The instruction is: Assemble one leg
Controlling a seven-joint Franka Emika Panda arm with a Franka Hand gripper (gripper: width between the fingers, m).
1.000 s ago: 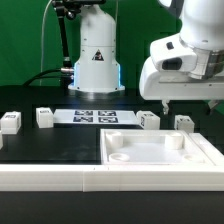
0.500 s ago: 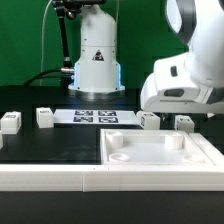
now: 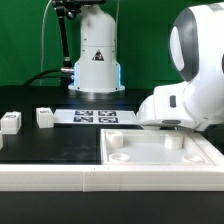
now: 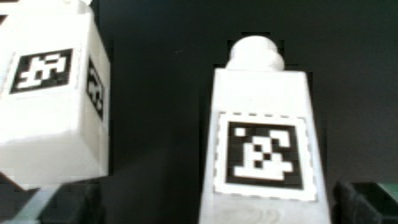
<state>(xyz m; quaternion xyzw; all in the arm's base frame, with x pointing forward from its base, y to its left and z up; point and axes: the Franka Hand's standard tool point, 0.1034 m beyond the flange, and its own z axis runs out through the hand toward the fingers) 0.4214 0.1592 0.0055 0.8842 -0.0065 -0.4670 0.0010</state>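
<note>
My fingers are on both sides of the leg's near end (image 4: 263, 210) in the wrist view, so closing now would hold the leg.
In the wrist view a white leg (image 4: 262, 130) lies on the black table, with a square marker tag on its face and a rounded peg at its far end. A second tagged leg (image 4: 54, 100) lies beside it. My gripper (image 4: 217, 208) is low over the first leg, and its dark fingertips (image 4: 50, 206) stand wide apart at either side of the leg's near end without touching it. In the exterior view the arm's white hand (image 3: 185, 100) hides both of these legs. Two more legs (image 3: 10, 122) (image 3: 44, 117) stand on the exterior view's left.
The large white square plate (image 3: 130, 165) with raised rim and corner sockets lies in front, just below the hand. The marker board (image 3: 95, 116) lies flat at the middle back, in front of the arm's base (image 3: 95, 60).
The arm has come straight down. Its hand now covers the two legs on the right, which were visible before.
</note>
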